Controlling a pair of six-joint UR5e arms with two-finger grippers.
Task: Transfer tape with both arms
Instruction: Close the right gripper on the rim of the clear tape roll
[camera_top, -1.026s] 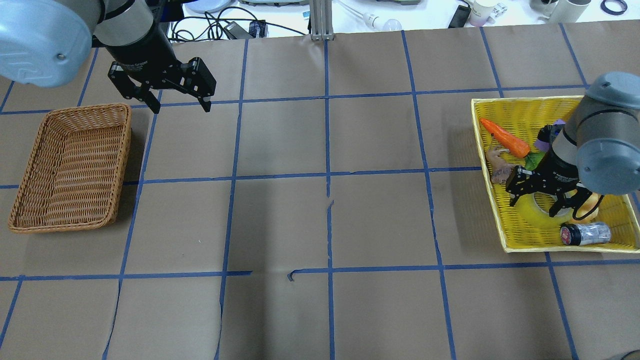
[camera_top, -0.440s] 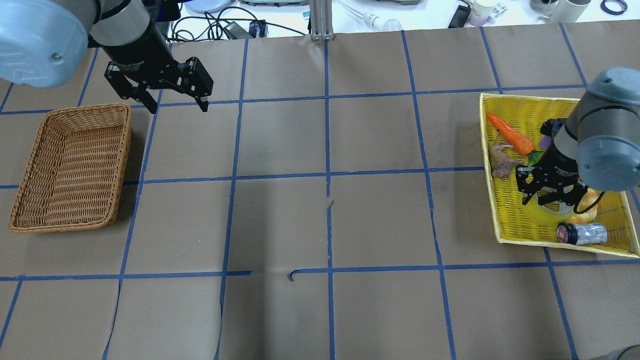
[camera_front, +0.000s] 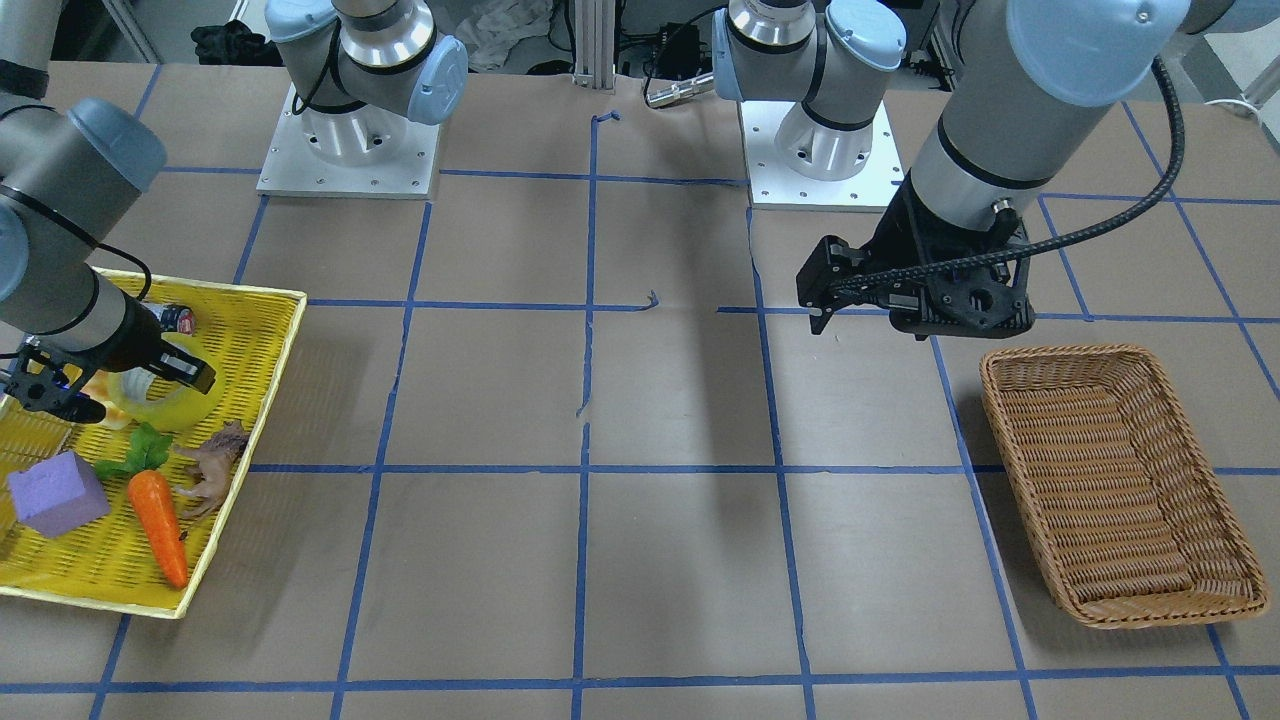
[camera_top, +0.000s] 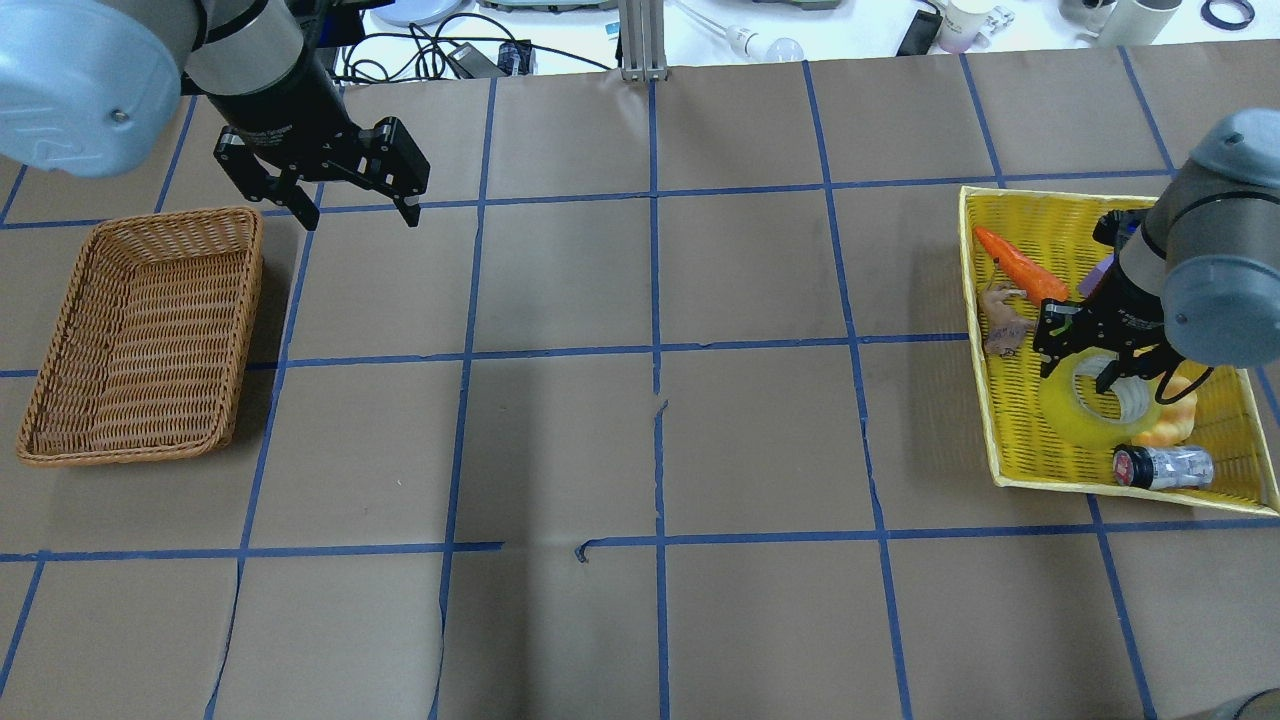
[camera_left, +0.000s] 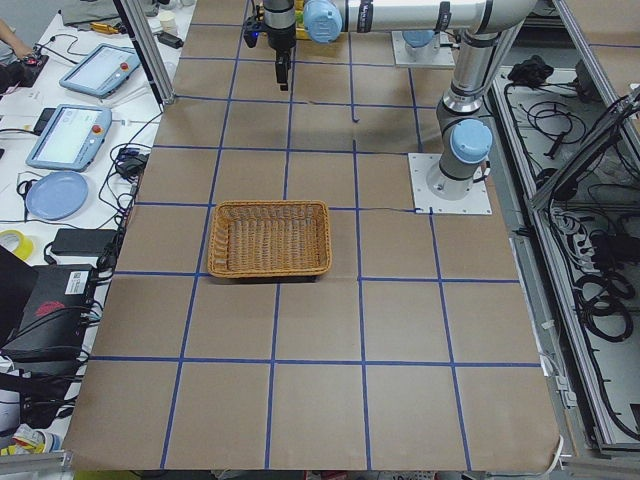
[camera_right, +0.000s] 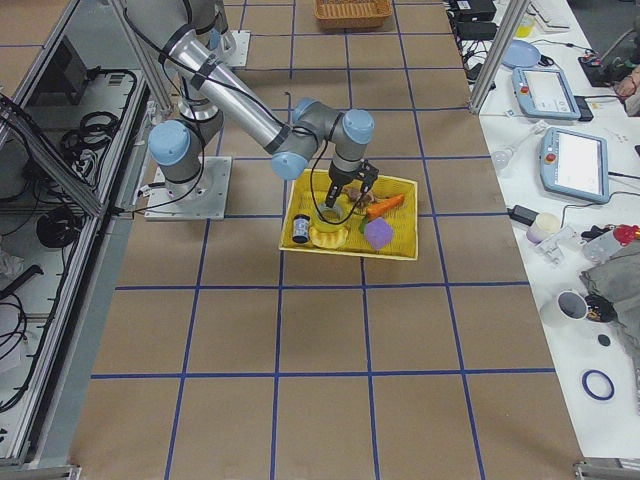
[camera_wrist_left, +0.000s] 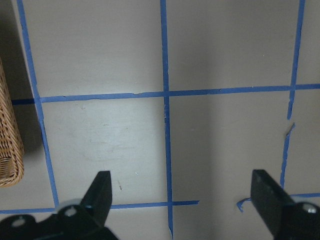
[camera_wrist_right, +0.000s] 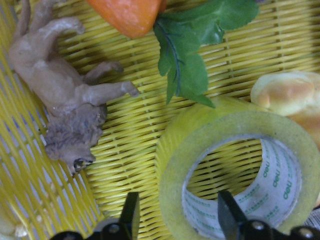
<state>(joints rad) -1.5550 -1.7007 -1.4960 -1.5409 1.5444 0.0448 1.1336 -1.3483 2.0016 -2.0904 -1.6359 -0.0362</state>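
I should grip the tape by its ring wall (camera_wrist_right: 172, 195) with my right gripper next, to carry it out of the yellow basket (camera_wrist_right: 125, 155).
The yellow translucent tape (camera_top: 1062, 415) lies flat in the yellow basket (camera_top: 978, 300), near its front. It also shows in the front-facing view (camera_front: 165, 408) and the right wrist view (camera_wrist_right: 175, 150). My right gripper (camera_top: 1078, 372) hangs just over the roll, open. In the right wrist view (camera_wrist_right: 179, 217) one finger is outside the roll's wall and the other is inside the whitish core; neither presses the wall. My left gripper (camera_top: 358, 215) is open and empty above the table, beside the far right corner of the wicker basket (camera_top: 140, 340).
The yellow basket also holds a carrot (camera_top: 1020, 272), a brown lion toy (camera_top: 1002, 320), a croissant toy (camera_top: 1178, 415) touching the tape, a small jar (camera_top: 1165, 467) and a purple block (camera_front: 55, 492). The wicker basket (camera_front: 1120, 480) holds nothing.
The yellow basket slid and turned to the right, then stayed. My right gripper narrowed and dipped onto the tape, then drew back a little. The left gripper hardly moved.
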